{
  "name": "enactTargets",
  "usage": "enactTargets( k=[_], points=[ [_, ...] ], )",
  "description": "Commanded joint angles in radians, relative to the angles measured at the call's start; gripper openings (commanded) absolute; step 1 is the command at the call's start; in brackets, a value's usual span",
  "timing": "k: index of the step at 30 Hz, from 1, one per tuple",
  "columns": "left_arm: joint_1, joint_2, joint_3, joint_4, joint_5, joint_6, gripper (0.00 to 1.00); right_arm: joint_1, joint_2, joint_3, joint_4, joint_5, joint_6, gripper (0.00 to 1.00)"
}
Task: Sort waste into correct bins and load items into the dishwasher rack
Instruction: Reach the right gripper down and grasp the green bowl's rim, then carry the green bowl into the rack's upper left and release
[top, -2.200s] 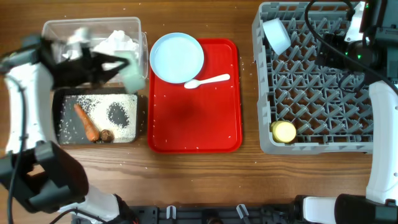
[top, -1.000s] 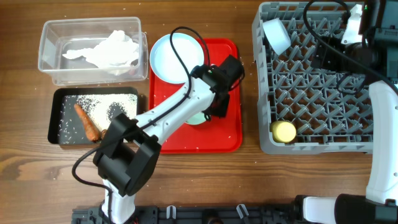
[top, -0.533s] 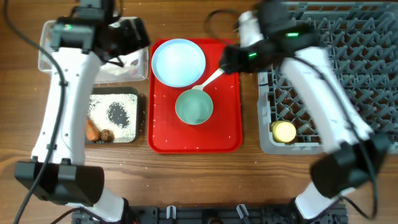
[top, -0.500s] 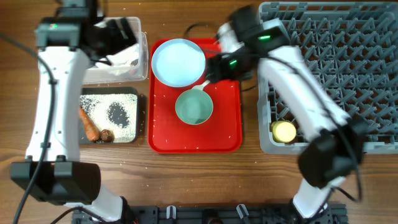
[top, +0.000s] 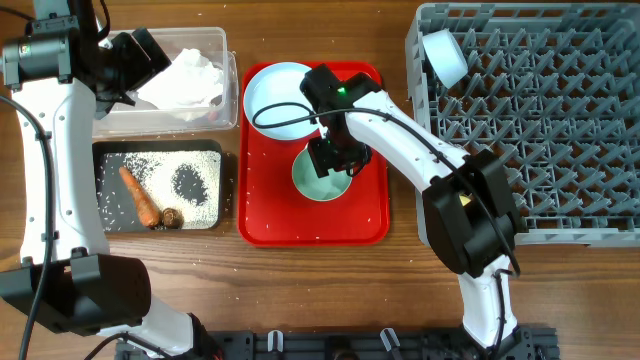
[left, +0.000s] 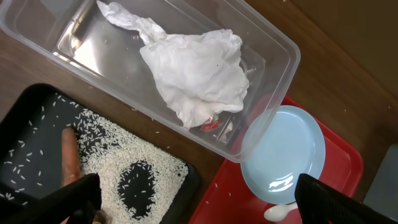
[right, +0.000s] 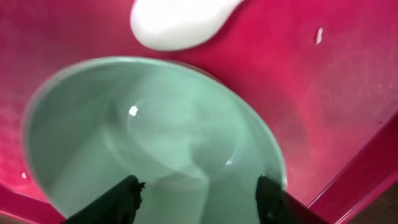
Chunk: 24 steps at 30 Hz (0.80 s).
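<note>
I will load the dishwasher rack with the pale green bowl, so I will pick it up with my right gripper by the bowl's rim that faces the rack. That leaves the bowl's body free.
A pale green bowl (top: 315, 185) sits on the red tray (top: 270, 215). My right gripper (top: 333, 160) hangs low over it. In the right wrist view the fingers stand apart over the bowl (right: 155, 130), gripper (right: 199, 199) open, the white spoon (right: 177, 22) just beyond. The plate (top: 275, 95) lies at the tray's far end. Tissue (top: 185, 75) fills the clear tub (top: 215, 40). My left gripper (top: 140, 58) hovers above that tub, wide open and empty (left: 205, 202). Rice (top: 185, 165), carrot (top: 140, 197) and a brown scrap (top: 171, 215) lie in the black tray (top: 95, 150).
The grey dishwasher rack (top: 560, 235) fills the right side, with a second pale bowl (top: 443, 55) tipped in its far left corner. My right arm stretches from the rack's front left corner across the red tray. Stray rice grains dot the tray and table.
The left arm left the bowl on the red tray and drew back above the clear tub, opening wide. The right arm swung from the rack down onto that bowl, its jaws narrowing.
</note>
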Motion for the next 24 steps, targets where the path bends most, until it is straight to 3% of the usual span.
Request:
enactTargets(
  k=[1,2,5,12,13,14,15,19,24],
  points=[
    [0.004,0.006,-0.002,0.005,-0.019,-0.005,1.0,-0.008,-0.113,0.045,0.012,0.103,0.029,0.81],
    [0.004,0.006,-0.002,0.003,-0.037,-0.005,1.0,-0.019,-0.125,0.044,0.003,0.167,0.043,0.85],
    [0.004,0.006,-0.002,0.002,-0.054,-0.005,1.0,-0.077,-0.12,-0.019,0.023,0.188,0.042,0.83],
    [0.004,0.006,-0.002,0.002,-0.055,-0.005,1.0,-0.093,-0.12,-0.237,0.218,0.063,0.039,0.61],
    [0.004,0.006,-0.002,0.002,-0.055,-0.005,1.0,-0.093,-0.12,-0.266,0.236,0.06,0.042,0.51],
    [0.004,0.006,-0.002,0.002,-0.055,-0.005,1.0,-0.093,-0.12,-0.268,0.234,0.061,0.043,0.25],
    [0.004,0.006,-0.002,0.002,-0.055,-0.005,1.0,-0.093,-0.124,-0.267,0.238,0.065,0.047,0.06],
    [0.004,0.006,-0.002,0.002,-0.055,-0.005,1.0,-0.105,-0.187,-0.218,0.203,0.115,0.077,0.04],
    [0.004,0.006,-0.002,0.002,-0.055,-0.005,1.0,-0.191,-0.499,-0.192,0.018,0.594,0.259,0.04]
  ],
)
